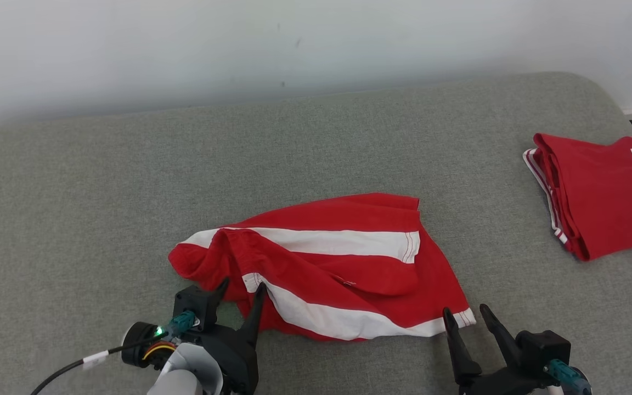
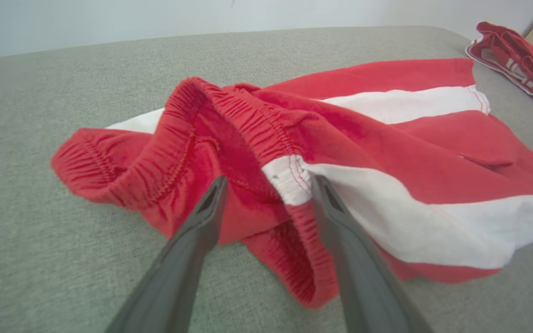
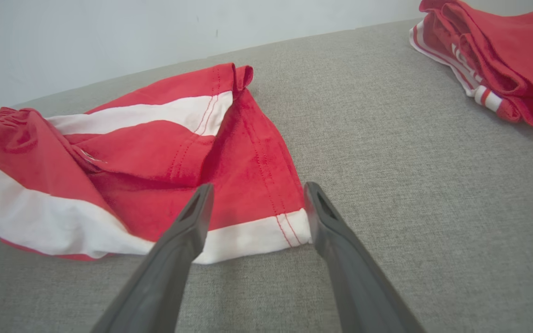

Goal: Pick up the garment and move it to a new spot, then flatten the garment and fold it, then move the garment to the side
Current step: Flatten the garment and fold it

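My left gripper will grab the garment by its white stripe end point(image 2: 290, 178) next, because the garment's elastic waistband point(image 2: 259, 126) stands up in a fold while the legs lie slack.
The garment point(image 1: 327, 263) is a pair of red shorts with white stripes, lying crumpled on the grey padded surface point(image 1: 102, 192). My left gripper point(image 1: 242, 285) is open at the shorts' near left end. In the left wrist view its fingers straddle the bunched elastic waistband point(image 2: 248, 138) of the garment point(image 2: 387, 152), with my left gripper point(image 2: 269, 182) over a white stripe end. My right gripper point(image 1: 465, 310) is open at the near right leg corner. In the right wrist view my right gripper point(image 3: 258, 187) frames the white hem point(image 3: 257, 233) of the garment point(image 3: 146, 152).
A second red garment point(image 1: 601, 192), folded, with dark lettering, lies at the far right edge of the surface; this folded garment point(image 3: 502, 60) sits beyond my right gripper. A pale wall point(image 1: 239, 44) runs behind. Bare grey padding point(image 3: 410, 185) lies between the two garments.
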Motion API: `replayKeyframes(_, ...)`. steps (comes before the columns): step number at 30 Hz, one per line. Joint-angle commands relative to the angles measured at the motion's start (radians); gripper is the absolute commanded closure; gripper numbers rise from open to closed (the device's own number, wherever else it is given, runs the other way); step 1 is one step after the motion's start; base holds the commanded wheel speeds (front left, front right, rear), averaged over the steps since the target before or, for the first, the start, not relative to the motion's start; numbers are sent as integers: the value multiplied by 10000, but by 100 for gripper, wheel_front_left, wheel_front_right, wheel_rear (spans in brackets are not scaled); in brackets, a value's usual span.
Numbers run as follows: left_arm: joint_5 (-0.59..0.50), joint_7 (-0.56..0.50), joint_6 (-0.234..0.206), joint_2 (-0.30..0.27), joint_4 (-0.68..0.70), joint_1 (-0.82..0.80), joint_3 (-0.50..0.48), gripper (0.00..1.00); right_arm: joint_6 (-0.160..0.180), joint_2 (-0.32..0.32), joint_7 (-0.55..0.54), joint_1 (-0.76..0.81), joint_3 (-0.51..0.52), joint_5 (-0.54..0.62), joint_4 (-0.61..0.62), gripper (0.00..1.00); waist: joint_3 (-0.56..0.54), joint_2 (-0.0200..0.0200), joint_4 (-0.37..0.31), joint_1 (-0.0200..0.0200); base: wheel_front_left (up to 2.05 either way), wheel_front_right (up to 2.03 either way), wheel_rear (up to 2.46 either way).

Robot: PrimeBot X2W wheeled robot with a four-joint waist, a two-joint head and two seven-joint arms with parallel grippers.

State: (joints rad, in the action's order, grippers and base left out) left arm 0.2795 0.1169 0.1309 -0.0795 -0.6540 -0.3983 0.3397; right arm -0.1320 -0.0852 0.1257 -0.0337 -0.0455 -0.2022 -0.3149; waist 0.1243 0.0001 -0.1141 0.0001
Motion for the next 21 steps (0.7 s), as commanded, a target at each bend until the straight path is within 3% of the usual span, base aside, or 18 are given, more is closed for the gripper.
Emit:
replayKeyframes(1, 45, -12, -11, -62, -50, -130, 37, 13, 22, 40, 73, -111, 3, -85, -11, 0, 26, -1, -17, -1, 0, 0, 0)
replayKeyframes(4, 245, -37, -11, -123, -173, -277, 217, 38, 22, 79, 134, -153, 5, -111, -65, 0, 60, -1, -23, -1, 0, 0, 0)
replayKeyframes(5, 316, -72, -11, -135, -214, -312, 277, 58, 22, 85, 160, -175, 2, -115, -84, 0, 67, -1, -23, -1, 0, 0, 0)
replayKeyframes(11, 695, -194, -10, -146, -364, -456, 651, 67, 22, 114, 237, -277, -37, -114, -181, 0, 109, -1, -21, -1, 0, 0, 0)
replayKeyframes(14, 927, -224, -10, -158, -373, -536, 820, 100, 22, 117, 258, -322, -37, -134, -209, 0, 134, -1, -31, -1, 0, 0, 0)
replayKeyframes(21, 1137, -22, -28, -366, -174, -445, 867, 100, 22, -66, -417, -213, 390, 127, -331, 0, 217, -1, 63, -1, 0, 0, 0)
